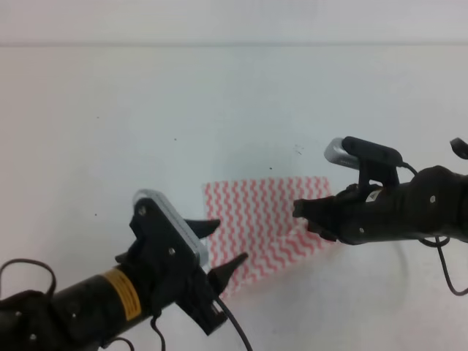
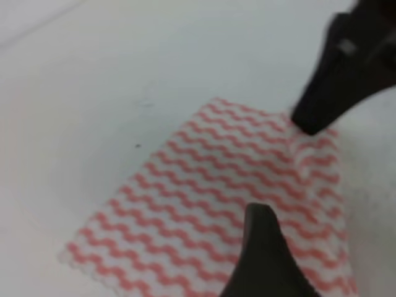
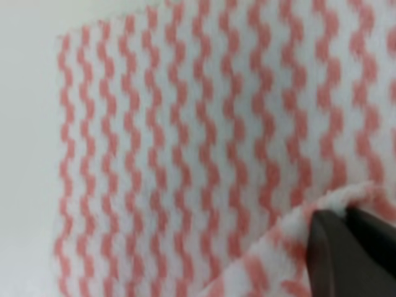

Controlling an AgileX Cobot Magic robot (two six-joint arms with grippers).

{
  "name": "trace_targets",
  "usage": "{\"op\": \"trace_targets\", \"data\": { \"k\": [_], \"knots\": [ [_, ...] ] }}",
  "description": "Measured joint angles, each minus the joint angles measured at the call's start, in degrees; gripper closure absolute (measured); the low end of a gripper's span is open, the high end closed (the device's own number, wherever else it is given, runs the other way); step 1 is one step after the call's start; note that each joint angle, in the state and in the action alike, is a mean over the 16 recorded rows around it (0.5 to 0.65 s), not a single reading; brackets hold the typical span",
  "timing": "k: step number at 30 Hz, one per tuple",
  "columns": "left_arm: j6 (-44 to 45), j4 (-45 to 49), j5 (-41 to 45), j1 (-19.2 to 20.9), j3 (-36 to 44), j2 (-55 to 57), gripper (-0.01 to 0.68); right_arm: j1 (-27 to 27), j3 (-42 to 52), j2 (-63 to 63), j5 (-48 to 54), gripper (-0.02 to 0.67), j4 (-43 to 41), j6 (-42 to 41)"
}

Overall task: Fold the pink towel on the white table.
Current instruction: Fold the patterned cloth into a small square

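Note:
I will next grab the towel with my left gripper by its free near corner (image 1: 228,289), because the cloth lies thin and slack (image 1: 252,212) across the table.
The pink towel (image 1: 256,219), a thin cloth with pink and white zigzag stripes, lies on the white table (image 1: 146,110) near its middle. My right gripper (image 1: 301,210) is shut on the towel's right edge, which is lifted and curled over the flat part. In the right wrist view the dark fingertips (image 3: 365,253) pinch that raised edge of the pink towel (image 3: 185,154). My left gripper (image 1: 225,244) stands open at the towel's near left corner, with nothing between its fingers. The left wrist view shows one left finger (image 2: 266,253) over the pink towel (image 2: 210,204) and the right gripper (image 2: 309,120) at its far edge.
A few tiny dark specks (image 1: 298,149) mark the table. The table's far edge (image 1: 234,45) runs across the top of the high view. Cables trail from both arms at the lower left (image 1: 29,267) and far right (image 1: 446,270).

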Motion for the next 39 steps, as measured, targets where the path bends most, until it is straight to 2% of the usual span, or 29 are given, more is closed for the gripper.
{"op": "trace_targets", "data": {
  "k": [8, 21, 39],
  "knots": [
    [-1.9, 4.3, -0.6, 0.0, 0.0, 4.6, 0.252, 0.0, -1.1, 1.4, -0.4, 0.665, -0.2, -0.1],
    [-6.5, 8.8, 5.2, 0.0, 0.0, 6.5, 0.253, 0.0, -1.3, 1.7, -1.2, 0.665, -0.3, -0.7],
    [-3.4, 10.1, 9.3, 0.0, 0.0, 10.0, 0.254, 0.0, -1.3, 1.8, -0.9, 0.666, -0.3, -1.0]
  ]
}}
